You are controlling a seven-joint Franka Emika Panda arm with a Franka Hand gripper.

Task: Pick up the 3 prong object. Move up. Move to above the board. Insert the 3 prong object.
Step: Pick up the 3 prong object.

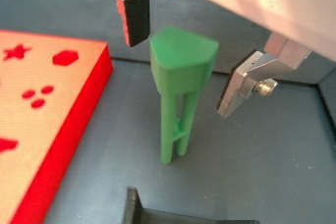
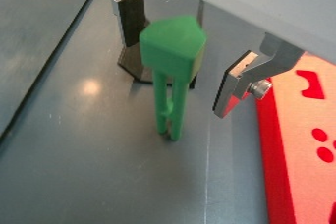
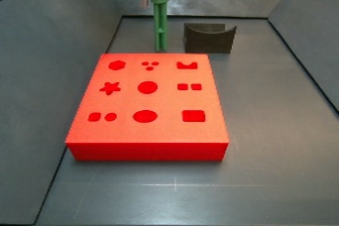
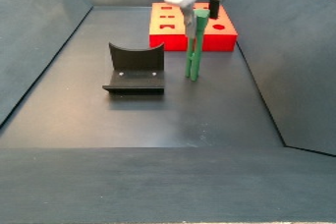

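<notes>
The green 3 prong object needs its prongs free to go into the board point(image 3: 146, 101), so my gripper should next grab the object by its blocky head.
The 3 prong object point(image 1: 176, 83) is a slim green peg with a blocky head, standing upright on the dark floor beside the board point(image 1: 46, 110). It shows in both side views point(image 3: 159, 20) point(image 4: 195, 46). My gripper point(image 1: 183, 68) is open, with its two fingers on either side of the peg's head and a gap on both sides, as both wrist views show point(image 2: 178, 66). The board point(image 3: 146, 101) is a flat red square block with shaped cutouts. In a side view my gripper point(image 4: 201, 8) hangs low over the peg's top.
A dark grey U-shaped block point(image 3: 208, 37) stands on the floor near the peg, also in a side view point(image 4: 134, 69). Sloping dark walls point(image 4: 46, 61) enclose the floor on all sides.
</notes>
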